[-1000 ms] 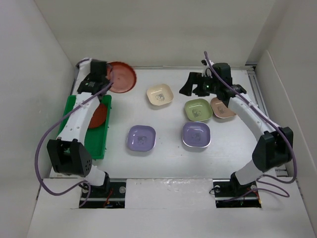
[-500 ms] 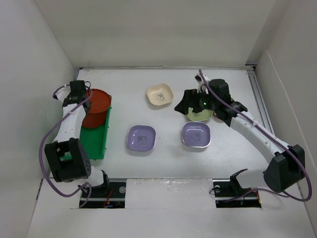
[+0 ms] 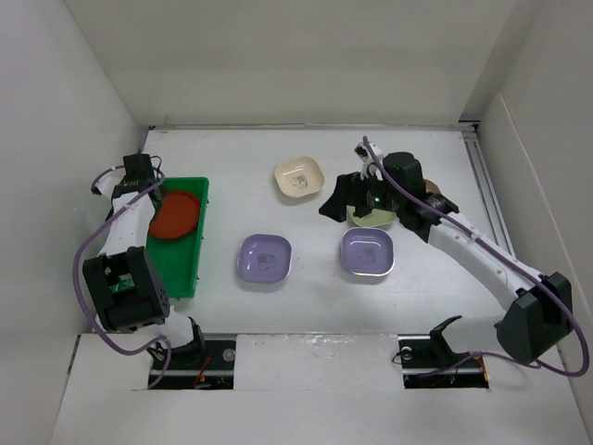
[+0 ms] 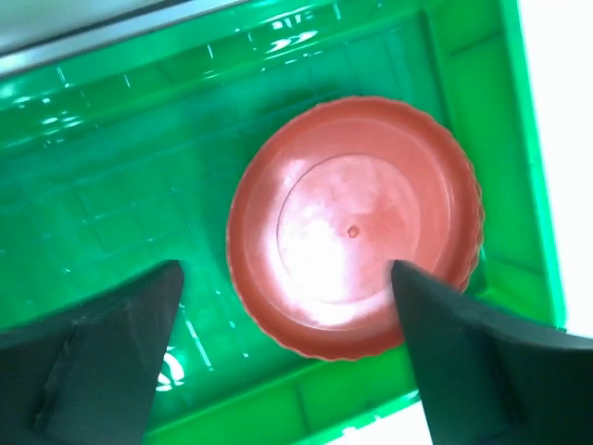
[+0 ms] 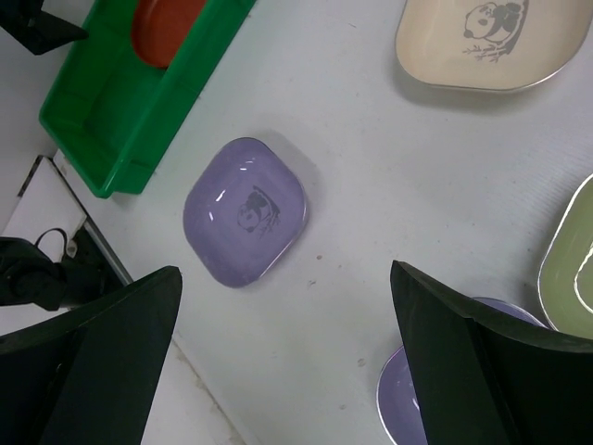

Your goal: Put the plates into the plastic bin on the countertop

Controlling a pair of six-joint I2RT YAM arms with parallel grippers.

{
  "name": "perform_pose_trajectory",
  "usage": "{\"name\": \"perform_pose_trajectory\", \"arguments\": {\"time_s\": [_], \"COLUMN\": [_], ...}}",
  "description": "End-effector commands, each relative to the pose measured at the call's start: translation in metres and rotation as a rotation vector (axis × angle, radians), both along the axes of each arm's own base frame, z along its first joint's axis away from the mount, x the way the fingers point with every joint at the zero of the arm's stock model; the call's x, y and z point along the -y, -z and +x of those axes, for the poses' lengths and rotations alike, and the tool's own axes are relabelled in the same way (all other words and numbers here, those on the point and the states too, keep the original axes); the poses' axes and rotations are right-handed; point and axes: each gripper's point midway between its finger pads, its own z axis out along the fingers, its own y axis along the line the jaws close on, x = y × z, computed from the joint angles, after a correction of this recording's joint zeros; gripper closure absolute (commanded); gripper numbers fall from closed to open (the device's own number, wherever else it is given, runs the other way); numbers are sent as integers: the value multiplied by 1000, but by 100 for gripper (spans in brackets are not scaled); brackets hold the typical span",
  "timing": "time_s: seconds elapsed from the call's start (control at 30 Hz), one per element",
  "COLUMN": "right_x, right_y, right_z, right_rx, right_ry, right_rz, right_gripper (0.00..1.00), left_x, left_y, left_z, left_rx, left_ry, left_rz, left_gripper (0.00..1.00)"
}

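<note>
My left gripper is about to reach the lavender plate nearer the bin (image 3: 181, 264) and grab its bin-side rim (image 3: 242, 258). The plate's base will stay free to rest in the bin.
A round red-brown plate (image 4: 357, 227) lies flat in the far end of the green plastic bin (image 4: 111, 185), also seen from above as the plate (image 3: 176, 213) in the bin (image 3: 181, 264). My left gripper (image 4: 285, 269) hangs open just above it, holding nothing, at the bin's far left corner (image 3: 146, 182). On the white countertop (image 3: 315, 297) lie two lavender plates (image 3: 265, 258) (image 3: 367, 251), a cream plate (image 3: 299, 178) and a light green plate (image 3: 378, 219) half hidden by my right arm. My right gripper (image 3: 335, 202) (image 5: 283, 271) is open and empty above bare countertop between them.
White walls close in the countertop on three sides. A metal rail (image 3: 484, 176) runs along the right edge. The right wrist view shows the left lavender plate (image 5: 246, 211), the cream plate (image 5: 486, 42) and the bin (image 5: 120, 102).
My left gripper carried the red-brown plate from the back left over the bin, opened and let it go there. My right arm swung back towards me and left over the light green plate.
</note>
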Motion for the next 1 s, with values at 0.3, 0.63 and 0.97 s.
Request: {"name": "perform_pose_trajectory", "arguments": {"time_s": [0.3,0.63,0.97], "right_x": [9,52,61], "right_y": [-43,-92,-109], "right_z": [-20,-67,-85], "right_rx": [168,274,311], "right_ry": [96,138,125], "right_rz": [-49,-11,28], "right_gripper": [0,0,0], "left_x": [158,255,251], "left_y": [-110,7,64], "left_z": [13,-73,-108], "left_rx": [228,-18,-83], "left_ry": [588,859,824], "left_rz": [126,44,-67], "left_gripper": [0,0,0]}}
